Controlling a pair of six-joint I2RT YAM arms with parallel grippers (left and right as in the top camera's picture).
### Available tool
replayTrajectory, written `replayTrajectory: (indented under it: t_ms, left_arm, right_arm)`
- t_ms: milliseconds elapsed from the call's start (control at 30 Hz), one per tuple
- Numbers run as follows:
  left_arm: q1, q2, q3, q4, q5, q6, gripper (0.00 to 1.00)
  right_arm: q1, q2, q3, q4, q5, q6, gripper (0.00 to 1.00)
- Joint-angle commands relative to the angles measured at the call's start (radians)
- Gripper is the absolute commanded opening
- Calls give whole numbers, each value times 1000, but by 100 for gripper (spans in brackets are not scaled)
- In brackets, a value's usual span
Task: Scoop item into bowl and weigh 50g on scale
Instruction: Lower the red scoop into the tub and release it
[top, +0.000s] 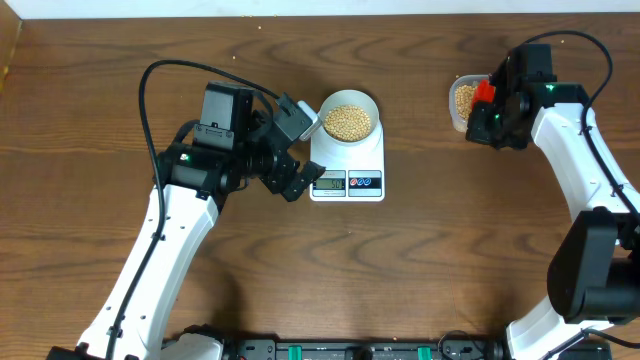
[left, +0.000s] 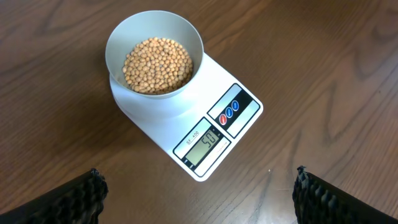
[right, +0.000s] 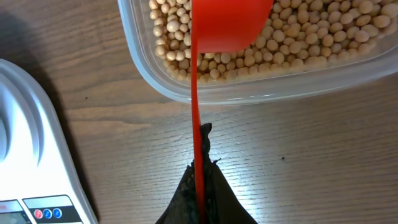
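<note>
The red scoop's cup lies over the beans inside the clear tub (top: 463, 104) and the scoop would stay in it, so my right gripper releases the scoop next.
The pale bowl (top: 349, 116) (left: 154, 57) stands on the white scale (top: 348, 165) (left: 193, 118) and holds a heap of tan beans (top: 348, 122) (left: 158, 65). The scale's display reads 50. My left gripper (top: 290, 150) (left: 198, 193) hangs open just left of the scale, nothing between its fingers. My right gripper (top: 487, 108) (right: 200, 162) is shut on the thin handle of a red scoop (right: 224, 25) (top: 484, 94). The scoop's cup lies over the beans (right: 311, 37) in the clear tub (top: 463, 104) (right: 261, 93) at the right.
The scale's corner with three round buttons (right: 48, 213) shows at the left of the right wrist view. Bare wood tabletop (top: 440, 240) surrounds everything.
</note>
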Motion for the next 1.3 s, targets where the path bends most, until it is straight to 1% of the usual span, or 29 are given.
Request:
replayTrajectory:
  t_ms: [0,67,133,233,400,567,600,667,733,767,967,1133,1200,1267]
  left_arm:
    - [-1,1,-5,0,13,6,98]
    - [-1,1,-5,0,13,6,98]
    - [-1,0,-5,0,13,6,98]
    - [-1,1,-5,0,13,6,98]
    - [-1,1,-5,0,13,6,98]
    - [-1,1,-5,0,13,6,98]
    - [-1,1,-5,0,13,6,98]
    - [-1,1,-5,0,13,6,98]
    - [-1,1,-5,0,13,6,98]
    - [-1,1,-5,0,13,6,98]
    - [-1,1,-5,0,13,6,98]
    - [-1,1,-5,0,13,6,98]
    - [-1,1,-5,0,13,6,98]
    - [-1,1,-5,0,13,6,98]
  right_arm:
    - [-3,6,-5,1,-10,28,1]
    - [-3,6,-5,-2,-10,28,2]
    - [-3,6,-5,-6,-10,28,4]
    - [-3,6,-5,-5,-9,28,12]
    - [-3,6,-5,-6,-5,28,28]
    - [-3,6,-5,-6,-5,26,30]
    - [-3,6,-5,-6,-3,24,32]
    - [-3,6,-5,-10,3,24,43]
    - [-4,6,-5,-24,13,20,62]
    - [-5,6,-5,-30,14,20,68]
    - [-13,6,-5,-48,22,17,86]
    - [-16,2,-4,-54,25,4,94]
    - [-16,-11,-2,-58,32,-5,99]
    - [-16,-34,-1,-58,32,-22,99]
